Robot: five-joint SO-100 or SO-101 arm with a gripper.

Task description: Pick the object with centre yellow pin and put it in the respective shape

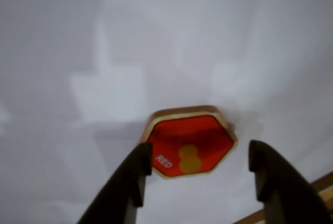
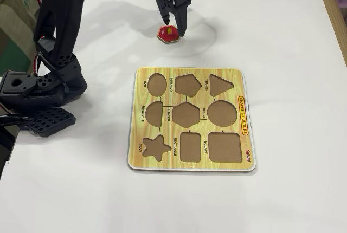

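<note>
I should grip the piece's yellow knob with my gripper next, to put the red hexagonal piece in its matching hole.
The red hexagonal piece with tan edges and a yellow knob lies flat on the white table; it also shows in the fixed view. My gripper is open, its two black fingers straddling the near side of the piece, the left finger overlapping its corner. In the fixed view the gripper hangs just above the piece. The hexagon recess sits in the middle of the yellow puzzle board, empty, well away from the piece.
The arm's black base stands at the left of the fixed view. The board's other cutouts, including pentagon and circle, are empty. A corner of the board shows at the wrist view's lower right.
</note>
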